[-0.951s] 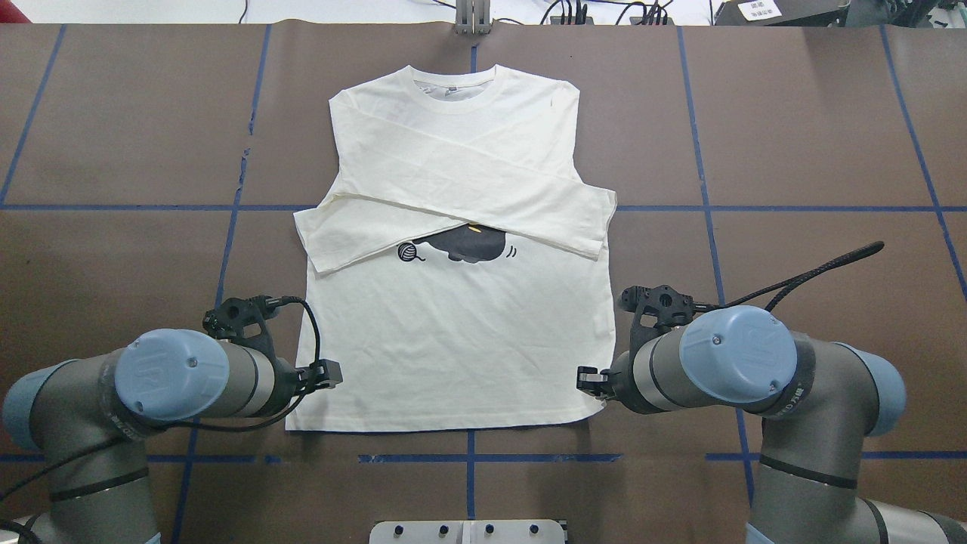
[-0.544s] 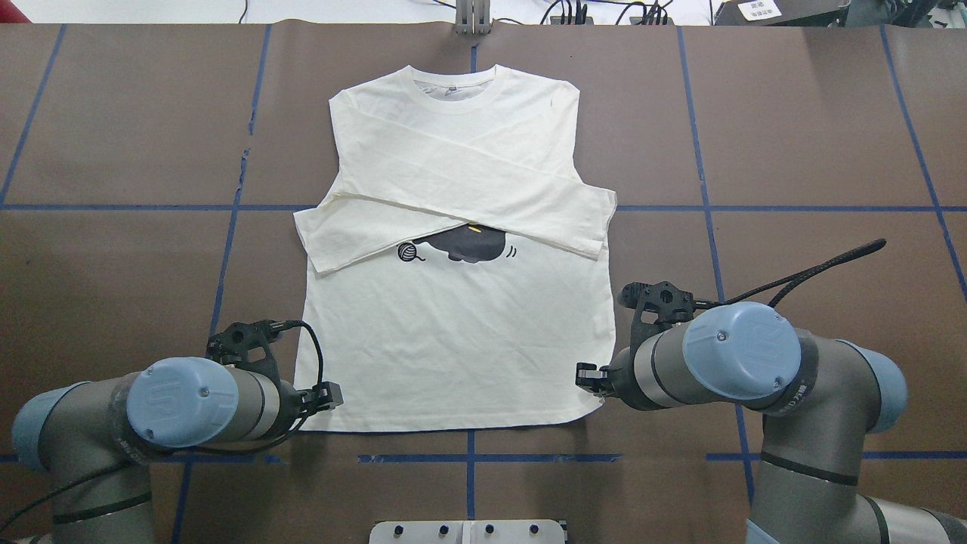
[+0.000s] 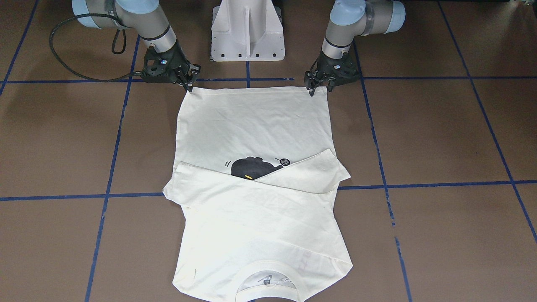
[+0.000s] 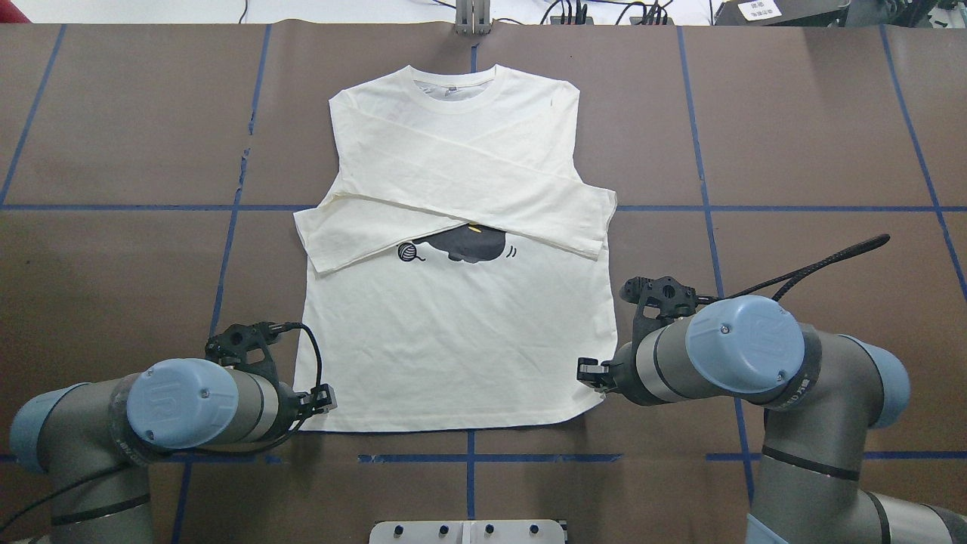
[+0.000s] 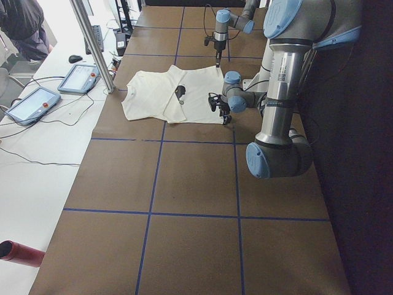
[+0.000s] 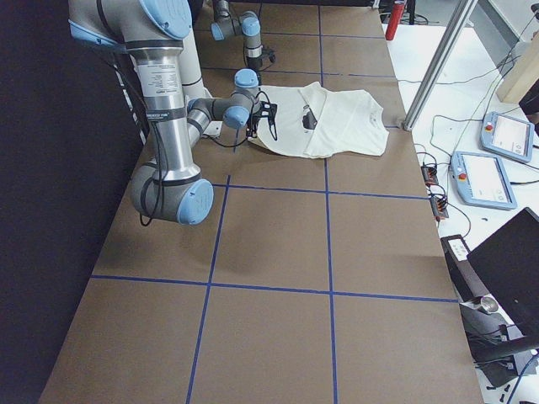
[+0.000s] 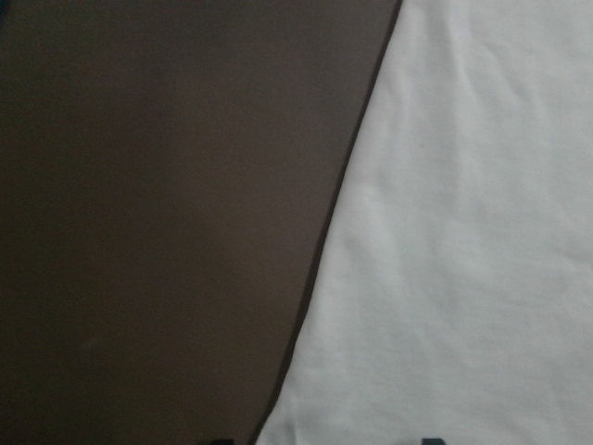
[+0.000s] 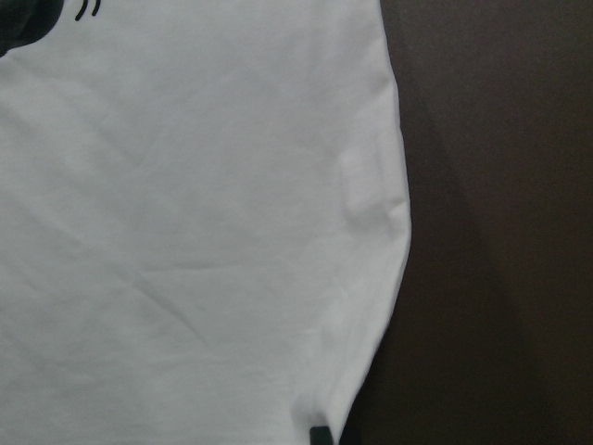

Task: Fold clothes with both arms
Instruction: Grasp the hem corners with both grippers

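My left gripper will next grab the T-shirt by its hem corner (image 3: 324,90), so that it can fold the T-shirt up toward the shirt's collar (image 3: 267,282).
The cream T-shirt (image 4: 453,355) lies flat and front up on the brown table, collar at the far side. Both sleeves are folded across the chest and cover most of the black cat print (image 4: 468,245). My left gripper (image 3: 319,88) is open at the hem's left corner; its two fingertips stand wide apart in the left wrist view, over the shirt's edge (image 7: 435,278). My right gripper (image 3: 189,86) is at the hem's right corner. Its fingers look closed on the hem edge (image 8: 371,278), where the cloth puckers a little.
The white pedestal (image 3: 247,29) stands between the arms' bases. A black cable (image 4: 823,264) loops from the right wrist over the table. Blue tape lines (image 4: 468,458) cross the brown surface. A side table with tablets (image 5: 80,77) and a metal post (image 5: 92,43) is beyond the far edge.
My left arm has drawn back toward the robot along the shirt's left edge, down to the hem corner. My right arm has only shifted slightly. The shirt has not moved.
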You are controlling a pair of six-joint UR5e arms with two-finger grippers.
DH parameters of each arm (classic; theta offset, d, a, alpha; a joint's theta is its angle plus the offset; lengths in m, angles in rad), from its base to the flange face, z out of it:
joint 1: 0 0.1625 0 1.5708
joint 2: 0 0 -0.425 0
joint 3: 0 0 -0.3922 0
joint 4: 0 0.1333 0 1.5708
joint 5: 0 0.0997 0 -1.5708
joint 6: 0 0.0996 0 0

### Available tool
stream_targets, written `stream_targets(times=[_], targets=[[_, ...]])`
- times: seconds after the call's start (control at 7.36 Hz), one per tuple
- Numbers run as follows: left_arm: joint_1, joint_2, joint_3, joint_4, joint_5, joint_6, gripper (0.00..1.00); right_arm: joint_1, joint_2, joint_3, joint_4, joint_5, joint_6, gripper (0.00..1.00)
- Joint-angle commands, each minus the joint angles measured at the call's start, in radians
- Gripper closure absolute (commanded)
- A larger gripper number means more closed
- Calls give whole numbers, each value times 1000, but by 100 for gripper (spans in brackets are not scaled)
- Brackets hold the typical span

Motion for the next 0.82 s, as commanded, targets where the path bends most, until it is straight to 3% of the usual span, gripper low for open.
stream_targets(times=[0.0, 0.27, 0.41, 0.68], targets=[[1, -3, -4, 35, 0, 2, 33, 0, 0, 0, 0, -1, 0, 100], [1, 0, -3, 38, 0, 5, 37, 1, 0, -3, 0, 0, 0, 100], [1, 0, -3, 39, 0, 5, 46, 0, 0, -3, 0, -1, 0, 100], [1, 0, -3, 39, -2, 5, 76, 1, 0, -3, 0, 0, 0, 100]])
